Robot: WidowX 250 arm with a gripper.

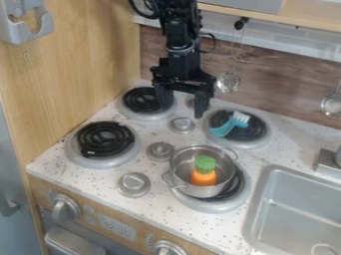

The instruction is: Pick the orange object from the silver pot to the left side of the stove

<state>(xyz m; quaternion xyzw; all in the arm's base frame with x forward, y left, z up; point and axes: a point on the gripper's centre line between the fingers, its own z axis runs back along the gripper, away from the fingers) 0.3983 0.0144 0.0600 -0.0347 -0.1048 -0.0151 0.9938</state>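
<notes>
I will next grab the toy carrot by its green top with my gripper, so that I can get the carrot out of the silver pot (pixel 181 162).
My gripper (pixel 182 105) hangs open above the back of the stove, between the two rear burners, with nothing between its fingers. In front of it and to the right, a silver pot (pixel 181 162) with two handles rests on the front right burner. Inside the pot lies the orange object (pixel 204 178), a toy carrot with a green top. The stove's left side holds the front left burner (pixel 105 140) and the rear left burner (pixel 148 100), the latter partly behind my gripper.
A blue brush (pixel 231 124) lies on the rear right burner. Several silver knobs, one of them (pixel 134 184) at the front, stand between the burners. A wooden wall (pixel 80 64) borders the left side, a sink (pixel 299 204) the right. Utensils hang at the back.
</notes>
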